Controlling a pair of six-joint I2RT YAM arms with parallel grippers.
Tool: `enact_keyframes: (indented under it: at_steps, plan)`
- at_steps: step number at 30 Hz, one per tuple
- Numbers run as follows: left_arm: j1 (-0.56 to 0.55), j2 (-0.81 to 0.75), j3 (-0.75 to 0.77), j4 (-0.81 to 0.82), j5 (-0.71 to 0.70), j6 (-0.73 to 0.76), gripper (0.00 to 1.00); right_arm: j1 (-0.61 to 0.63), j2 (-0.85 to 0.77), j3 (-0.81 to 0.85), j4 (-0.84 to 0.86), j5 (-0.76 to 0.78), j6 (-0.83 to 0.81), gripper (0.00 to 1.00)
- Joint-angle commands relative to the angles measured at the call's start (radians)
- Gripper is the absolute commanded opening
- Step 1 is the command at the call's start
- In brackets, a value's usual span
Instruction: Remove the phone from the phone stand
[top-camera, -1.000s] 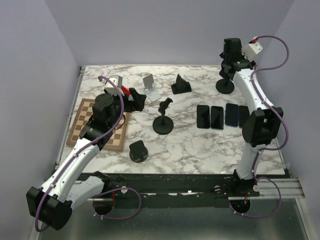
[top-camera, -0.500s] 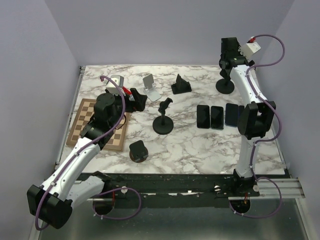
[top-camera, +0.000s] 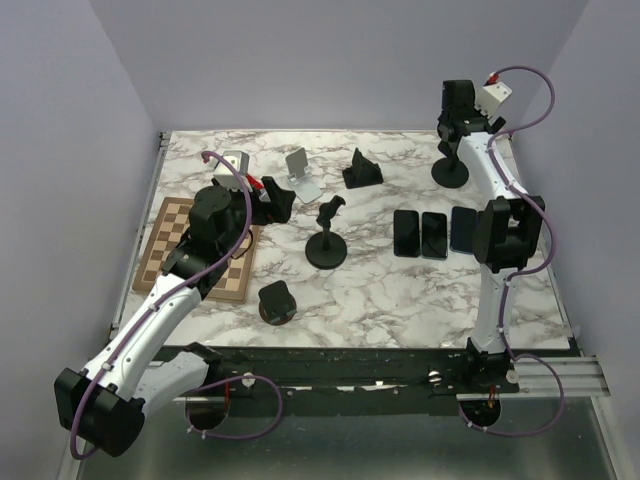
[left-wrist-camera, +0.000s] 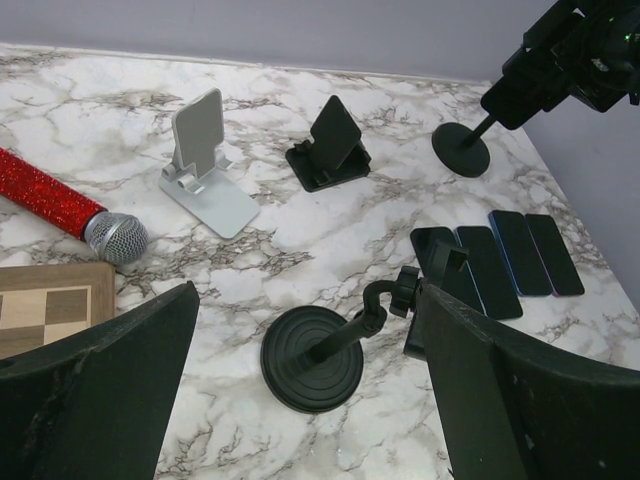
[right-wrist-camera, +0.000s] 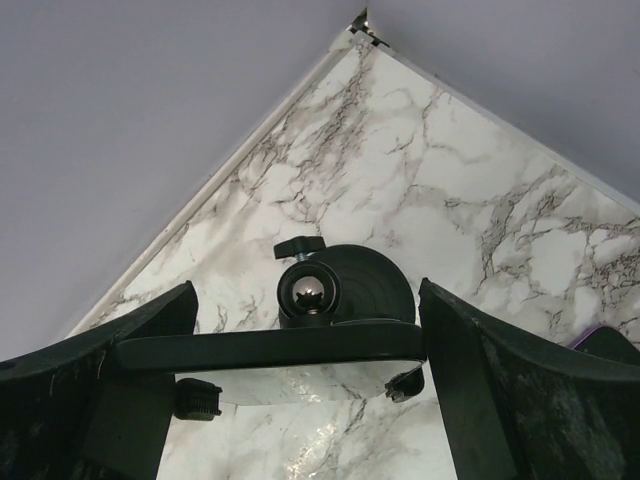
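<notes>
The phone has a finger at each end, so my right gripper should close on it now.
My right gripper (top-camera: 457, 105) is at the far right corner, above a black round-based phone stand (top-camera: 450, 174). In the right wrist view its jaws stand against the two ends of a dark phone (right-wrist-camera: 270, 350), seen edge-on with a reflective face. The phone lies across the stand's ball-joint head (right-wrist-camera: 310, 292), and small holder clamps (right-wrist-camera: 196, 398) still show at its lower edge. In the top view the gripper hides the phone. My left gripper (top-camera: 275, 198) is open and empty, hovering left of centre over a black gooseneck stand (left-wrist-camera: 318, 352).
Several phones (top-camera: 432, 233) lie flat in a row at the right. A silver stand (top-camera: 300, 172), a black wedge stand (top-camera: 361, 170) and a small black round stand (top-camera: 277, 302) are on the marble. A chessboard (top-camera: 165, 250) and a red microphone (left-wrist-camera: 60, 200) lie at the left.
My right arm's elbow has swung up and to the left, and its gripper has shifted slightly to the left over the stand. The left arm has not moved.
</notes>
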Motion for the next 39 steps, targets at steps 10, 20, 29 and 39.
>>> enact_keyframes:
  at_steps: [10,20,29,39]
  plan:
    - [-0.004,0.001,0.024,0.003,0.021,-0.007,0.97,-0.008,0.002,0.017,0.066,-0.026,-0.103,0.83]
    - [-0.004,0.0,0.02,0.012,0.021,-0.006,0.97,-0.007,-0.035,0.007,0.085,-0.082,-0.18,0.18]
    - [-0.004,0.003,0.016,0.029,0.072,-0.011,0.97,-0.008,-0.124,-0.08,0.167,-0.296,-0.321,0.01]
    - [-0.001,0.015,-0.004,0.165,0.271,0.081,0.89,-0.007,-0.13,-0.047,0.095,-0.624,-0.392,0.01]
